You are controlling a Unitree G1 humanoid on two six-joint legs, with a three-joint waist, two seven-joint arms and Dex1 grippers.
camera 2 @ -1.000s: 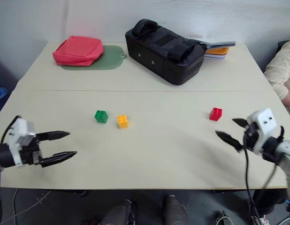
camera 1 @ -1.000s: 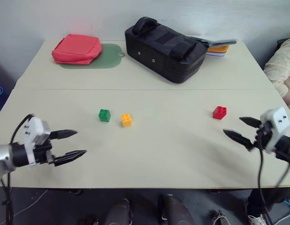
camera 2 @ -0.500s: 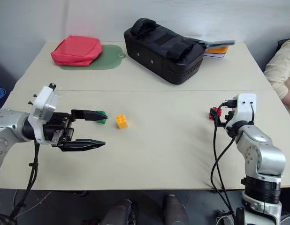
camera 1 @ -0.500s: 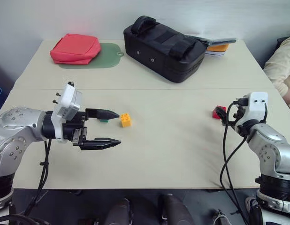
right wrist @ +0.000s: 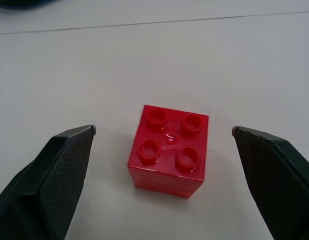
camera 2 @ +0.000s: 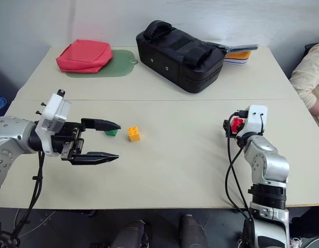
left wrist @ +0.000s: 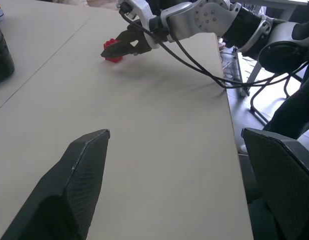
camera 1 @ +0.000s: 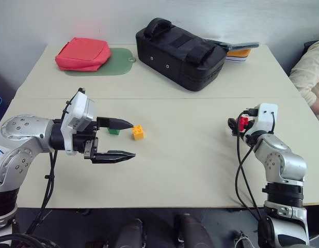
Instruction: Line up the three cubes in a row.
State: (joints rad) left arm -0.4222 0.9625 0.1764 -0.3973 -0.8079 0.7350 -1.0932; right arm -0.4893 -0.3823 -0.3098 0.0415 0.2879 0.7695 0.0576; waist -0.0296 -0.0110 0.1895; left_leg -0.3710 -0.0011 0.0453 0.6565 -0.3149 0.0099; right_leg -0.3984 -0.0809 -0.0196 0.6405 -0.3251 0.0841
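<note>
My right gripper's fingers reach down on either side of the red cube, so my right gripper closes on the red cube next.
Three cubes lie on the beige table [camera 1: 190, 170]. The green cube [camera 1: 113, 131] and the yellow-orange cube [camera 1: 138, 132] sit close together left of centre. The red cube [camera 1: 243, 122] lies far to the right. My left gripper [camera 1: 132, 139] hovers open and points right. Its far finger [camera 1: 115, 123] partly covers the green cube, and the yellow-orange cube sits just past its tips. My right gripper [right wrist: 163, 131] is open low over the table, and the red cube [right wrist: 169, 150] stands between its two fingers, untouched. The left wrist view also shows the red cube [left wrist: 112, 50] by the right gripper.
A black bag [camera 1: 182, 54] stands at the back centre. A red pouch [camera 1: 83, 53] rests on a green mat [camera 1: 121, 61] at the back left. Flat orange and white items [camera 1: 239, 53] lie behind the bag. A person's sleeve [camera 1: 310, 72] shows at the right edge.
My left gripper has swung in from the table's left front, up and rightward to the green cube. The right gripper has gone forward until its fingers flank the red cube. No cube has moved.
</note>
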